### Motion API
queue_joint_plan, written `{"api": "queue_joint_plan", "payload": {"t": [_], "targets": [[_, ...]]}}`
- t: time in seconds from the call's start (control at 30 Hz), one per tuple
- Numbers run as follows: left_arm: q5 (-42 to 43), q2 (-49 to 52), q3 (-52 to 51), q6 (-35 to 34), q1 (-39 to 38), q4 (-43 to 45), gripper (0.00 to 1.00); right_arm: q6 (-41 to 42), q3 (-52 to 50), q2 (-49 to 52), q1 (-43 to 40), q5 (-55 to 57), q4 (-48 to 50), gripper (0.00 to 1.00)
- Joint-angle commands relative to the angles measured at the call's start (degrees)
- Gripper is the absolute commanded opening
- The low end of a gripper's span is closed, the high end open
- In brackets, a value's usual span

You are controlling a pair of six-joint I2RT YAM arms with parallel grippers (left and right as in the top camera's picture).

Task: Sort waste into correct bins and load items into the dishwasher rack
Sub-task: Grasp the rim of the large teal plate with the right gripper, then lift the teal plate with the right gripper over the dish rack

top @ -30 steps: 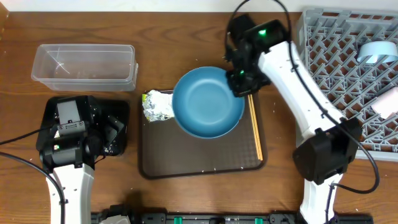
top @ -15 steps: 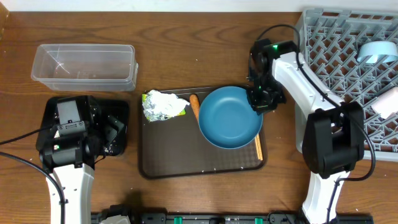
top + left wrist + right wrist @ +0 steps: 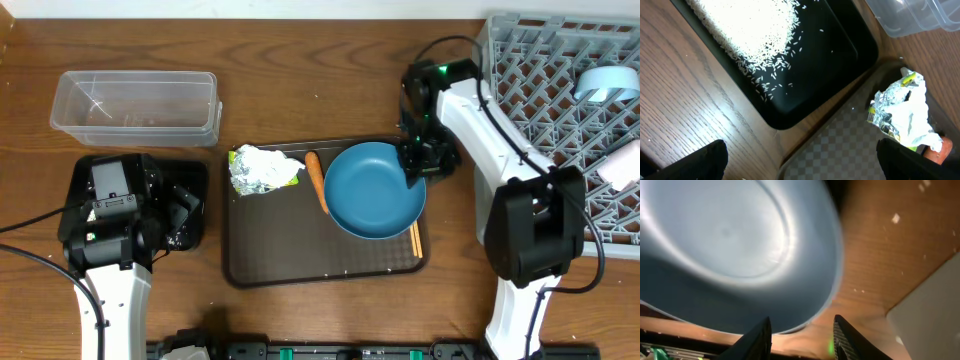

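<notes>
Next, my right gripper pinches the large dark-blue bowl by its rim nearest the carrot to tilt it and load it in the dishwasher rack [image 3: 540,100].
The large dark-blue bowl [image 3: 373,190] sits on the right half of the brown serving tray [image 3: 300,255]. My right gripper [image 3: 413,166] is at its far right rim. In the right wrist view the right gripper [image 3: 802,337] is open, the bowl's [image 3: 740,245] rim lying loose between the jaws. The carrot [image 3: 316,182] and the crumpled wrapper [image 3: 262,168] lie left of the bowl. Chopsticks [image 3: 415,238] poke out under its right side. My left gripper [image 3: 800,162] hangs wide open over the corner of the black tray [image 3: 850,55], which holds rice [image 3: 750,30].
The clear tub [image 3: 137,105] stands at the back left. The grey dishwasher rack [image 3: 545,90] fills the right side, with a light-blue cup [image 3: 607,83] and another pale piece [image 3: 626,165] in it. My left arm covers most of the black tray [image 3: 190,175].
The right arm carried the bowl rightward and set it down on the tray, uncovering the carrot. Its jaws then opened off the rim. The left arm has not moved.
</notes>
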Motion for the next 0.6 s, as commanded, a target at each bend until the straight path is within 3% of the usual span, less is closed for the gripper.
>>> {"api": "queue_joint_plan", "payload": {"t": [0.0, 0.13, 0.23, 0.57], "targets": [[-0.46, 0.07, 1.16, -0.28, 0.22, -0.17, 0.98, -0.5, 1.2, -1.55, 4.15, -2.29, 0.85, 0.45], [-0.46, 0.07, 1.16, -0.28, 0.22, -0.17, 0.98, -3.23, 0.61, -1.42, 9.4, -6.23, 2.93, 0.68], [-0.46, 0.07, 1.16, -0.28, 0.22, -0.17, 0.98, -3.23, -0.76, -1.42, 13.73, -5.81, 5.09, 0.75], [-0.46, 0.07, 1.18, -0.28, 0.22, -0.17, 0.98, -1.68, -7.82, -1.33, 22.99, -3.85, 13.38, 0.74]]}}
